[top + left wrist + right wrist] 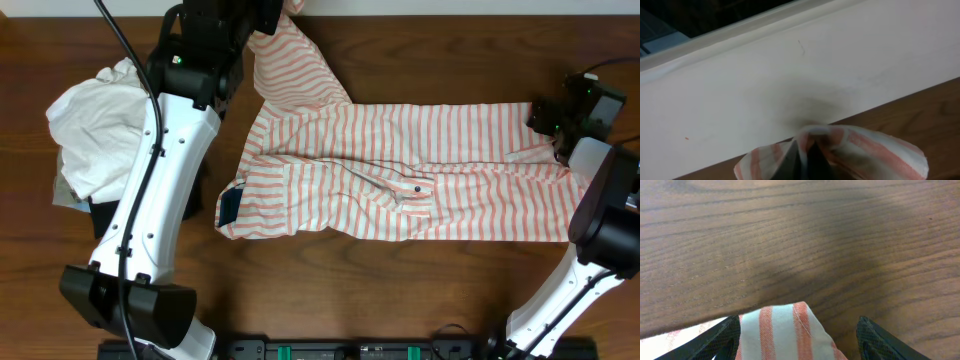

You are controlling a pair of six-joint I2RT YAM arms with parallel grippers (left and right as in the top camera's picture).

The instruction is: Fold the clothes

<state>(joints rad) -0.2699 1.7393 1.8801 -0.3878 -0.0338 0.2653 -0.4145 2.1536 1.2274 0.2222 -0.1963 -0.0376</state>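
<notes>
My right gripper next needs to pick up the shirt's loose striped back corner [530, 112] [796, 328], so that both grippers can fold the shirt's back edge toward the front.
The clothes, a white shirt [420, 170] with thin salmon stripes, lie spread across the middle of the wooden table, with a dark blue label patch [230, 205] at the front left. My left gripper [272, 18] is at the back left, shut on a bunched piece of the striped cloth [865, 150] that rises from the table. In the left wrist view its fingertips [795, 160] pinch the fabric between them. My right gripper [545, 118] is at the shirt's right end. It stands open, and a striped corner [782, 332] lies loose between its fingers [722, 340].
A crumpled plain white garment [95, 130] lies at the left over a dark one [100, 215]. A white ledge [790, 75] runs along the table's back edge by my left gripper. A black rail [360, 350] lines the front edge.
</notes>
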